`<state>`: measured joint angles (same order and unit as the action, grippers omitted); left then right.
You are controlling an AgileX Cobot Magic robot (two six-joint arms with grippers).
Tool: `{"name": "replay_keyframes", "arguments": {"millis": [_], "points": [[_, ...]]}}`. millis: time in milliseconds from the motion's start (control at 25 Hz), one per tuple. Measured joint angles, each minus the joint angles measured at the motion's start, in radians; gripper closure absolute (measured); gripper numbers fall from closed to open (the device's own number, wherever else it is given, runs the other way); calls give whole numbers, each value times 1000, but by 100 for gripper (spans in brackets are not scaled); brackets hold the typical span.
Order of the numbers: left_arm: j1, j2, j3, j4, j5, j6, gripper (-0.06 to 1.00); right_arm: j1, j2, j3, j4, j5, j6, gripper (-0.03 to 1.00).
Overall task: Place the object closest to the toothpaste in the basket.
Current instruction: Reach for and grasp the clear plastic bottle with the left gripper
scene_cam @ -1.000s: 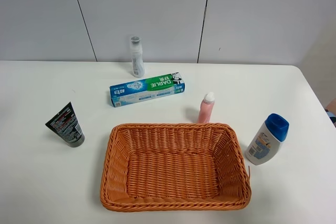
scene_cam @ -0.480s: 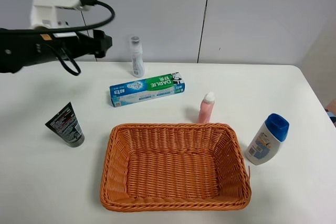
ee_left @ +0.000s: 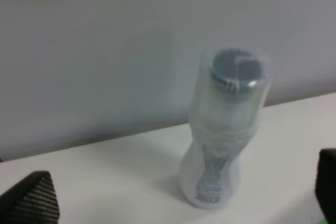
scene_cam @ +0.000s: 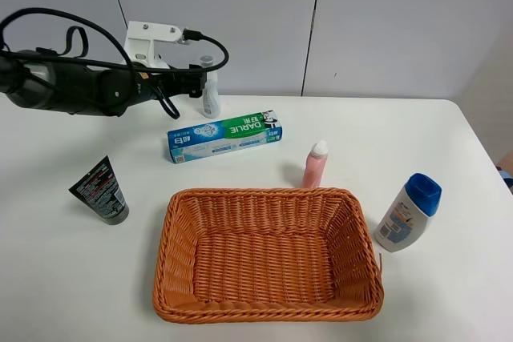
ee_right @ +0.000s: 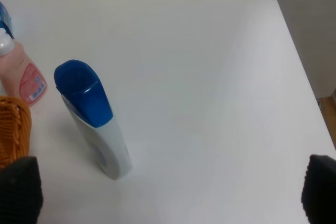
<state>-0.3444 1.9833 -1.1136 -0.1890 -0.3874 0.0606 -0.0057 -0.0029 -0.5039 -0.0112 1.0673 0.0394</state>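
Note:
The clear bottle is closest to the toothpaste and belongs in the basket, so my left gripper should pick it up by its upper body (scene_cam: 210, 82) (ee_left: 226, 108).
The blue-green toothpaste box (scene_cam: 224, 137) lies on the white table behind the wicker basket (scene_cam: 264, 193). A clear bottle with a dark cap (scene_cam: 209, 90) stands upright just behind the box, near the wall. My left gripper (scene_cam: 193, 84) is open and hangs just left of this bottle. In the left wrist view the bottle (ee_left: 226, 135) stands ahead between the two spread fingertips (ee_left: 29, 200), untouched. My right gripper (ee_right: 168, 187) is open and empty, and it is out of the exterior view.
A pink bottle (scene_cam: 314, 164) stands right of the toothpaste box, behind the basket's far right corner. A white bottle with a blue cap (scene_cam: 409, 212) stands right of the basket. A black tube (scene_cam: 102, 190) stands left of it. The table's right edge (ee_right: 302, 72) is close.
My left arm has come into view from the left and moved right along the back wall, up to the clear bottle. The objects have not moved.

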Motion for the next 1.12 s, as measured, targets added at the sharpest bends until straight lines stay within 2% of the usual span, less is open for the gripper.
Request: {"name": "replay_keyframes", "arguments": {"millis": [1120], "points": [[-18,309,-339,-1,0,-11,-5,0,0,0,0,0,0,-3]]}}
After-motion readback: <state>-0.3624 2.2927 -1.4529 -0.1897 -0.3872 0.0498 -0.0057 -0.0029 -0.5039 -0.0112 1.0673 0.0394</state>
